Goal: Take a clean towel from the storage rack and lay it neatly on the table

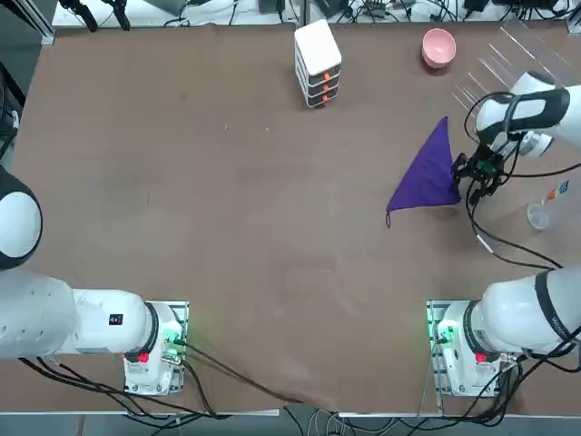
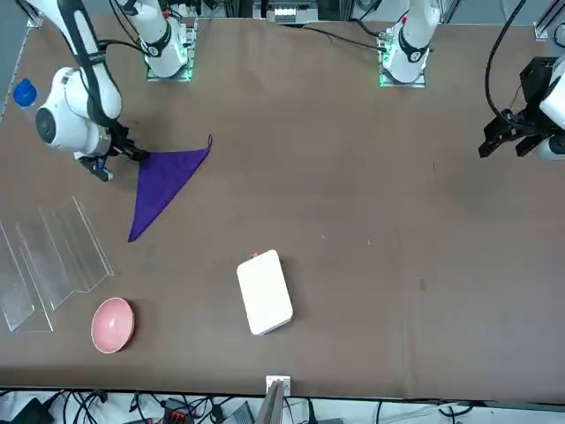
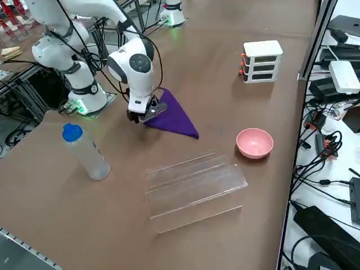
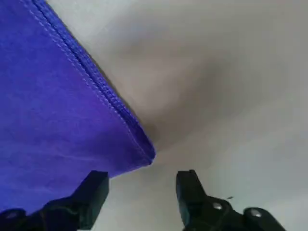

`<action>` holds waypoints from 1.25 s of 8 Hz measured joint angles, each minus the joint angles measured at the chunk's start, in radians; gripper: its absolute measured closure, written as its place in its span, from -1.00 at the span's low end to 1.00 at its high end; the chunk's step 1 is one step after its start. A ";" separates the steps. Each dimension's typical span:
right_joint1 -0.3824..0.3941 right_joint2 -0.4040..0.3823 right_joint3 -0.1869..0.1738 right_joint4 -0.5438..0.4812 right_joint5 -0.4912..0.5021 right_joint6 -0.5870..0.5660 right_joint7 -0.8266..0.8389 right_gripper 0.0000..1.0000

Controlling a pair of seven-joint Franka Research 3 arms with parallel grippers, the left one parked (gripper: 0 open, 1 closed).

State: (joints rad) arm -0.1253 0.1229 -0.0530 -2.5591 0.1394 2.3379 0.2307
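Note:
The towel is flat on the tabletop, and its stitched corner (image 4: 146,155) is lifted slightly at the corner's tip. My right gripper needs to pinch that stitched corner next.
The purple towel (image 1: 427,173) (image 2: 163,181) (image 3: 174,118) lies on the brown table (image 1: 227,182) as a folded triangle, right of centre. My right gripper (image 1: 474,173) (image 2: 132,155) (image 3: 147,114) sits low at the towel's right-hand corner. In the wrist view its fingers (image 4: 96,190) stand apart, open, and the towel's stitched corner (image 4: 144,154) ends just beyond the gap between them (image 4: 142,180), with one finger over the cloth's edge. The clear storage rack (image 1: 508,54) (image 2: 53,256) (image 3: 191,188) stands empty at the far right of the table.
A white stacked box (image 1: 318,50) (image 3: 261,61) stands at the far middle edge, a pink bowl (image 1: 438,47) (image 3: 254,142) beside the rack. A clear bottle with a blue cap (image 3: 84,152) (image 2: 25,93) stands near the right edge, close to my arm.

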 joint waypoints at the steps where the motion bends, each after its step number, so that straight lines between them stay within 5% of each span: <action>1: 0.000 0.000 0.000 -0.008 0.010 0.020 0.000 -0.47; 5: -0.001 0.001 0.000 -0.010 0.030 0.052 0.001 -0.22; 10: 0.002 0.027 0.008 -0.013 0.048 0.094 0.001 -0.18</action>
State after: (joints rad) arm -0.1231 0.1499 -0.0449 -2.5721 0.1875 2.4323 0.2317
